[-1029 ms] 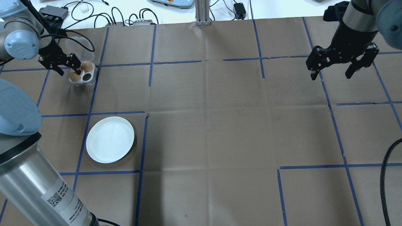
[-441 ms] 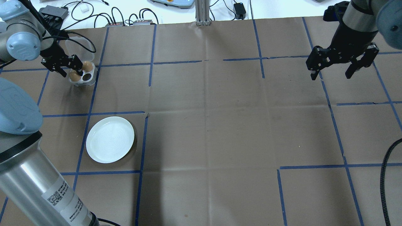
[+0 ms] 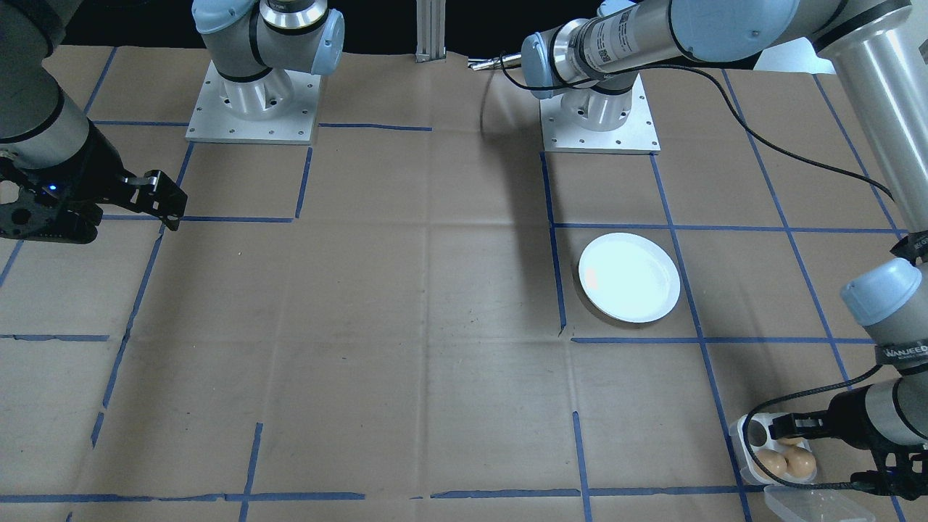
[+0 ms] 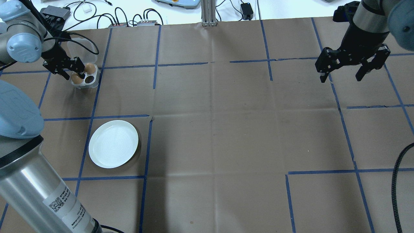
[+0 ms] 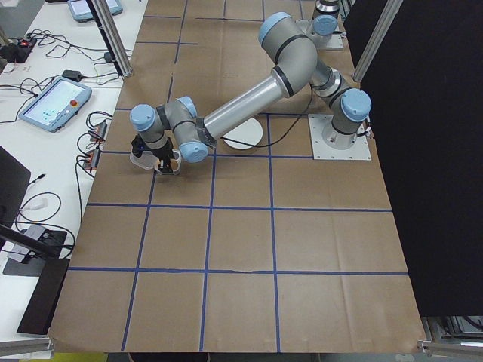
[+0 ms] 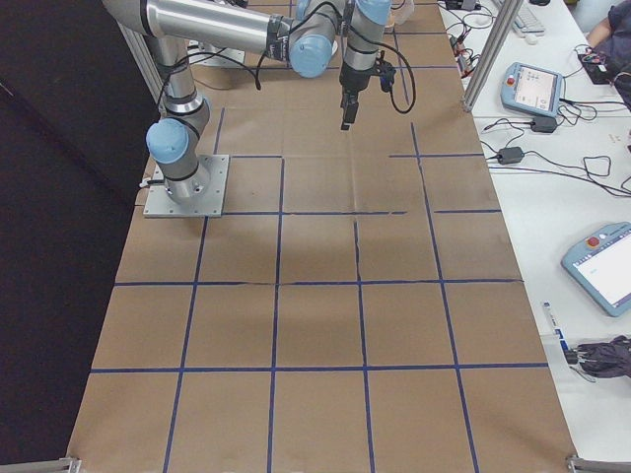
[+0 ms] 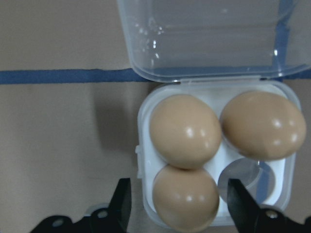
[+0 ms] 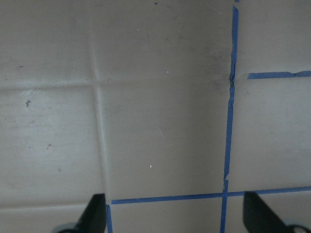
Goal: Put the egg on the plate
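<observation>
The nearer egg has another egg sitting tight behind it, so my left gripper needs to grab the nearer egg by its two open sides next.
The white plate (image 4: 113,144) lies bare on the table's left side, also seen in the front view (image 3: 629,288). Beyond it stands a small white egg tray (image 4: 89,83) with its clear lid (image 7: 204,39) folded back. It holds three brown eggs, and one cup (image 7: 245,177) has nothing in it. My left gripper (image 4: 71,75) is open just above the tray. In the left wrist view its fingertips (image 7: 121,204) straddle the nearest egg (image 7: 184,196) without touching it. My right gripper (image 4: 341,78) hangs open and holds nothing, far to the right.
Cables, small boxes and a metal post (image 4: 208,13) line the far edge behind the tray. Blue tape lines divide the brown table cover. A black cable (image 4: 396,181) hangs at the right edge.
My left gripper has shifted slightly over the egg tray, closer to the eggs. The right arm, plate and tray have not moved.
</observation>
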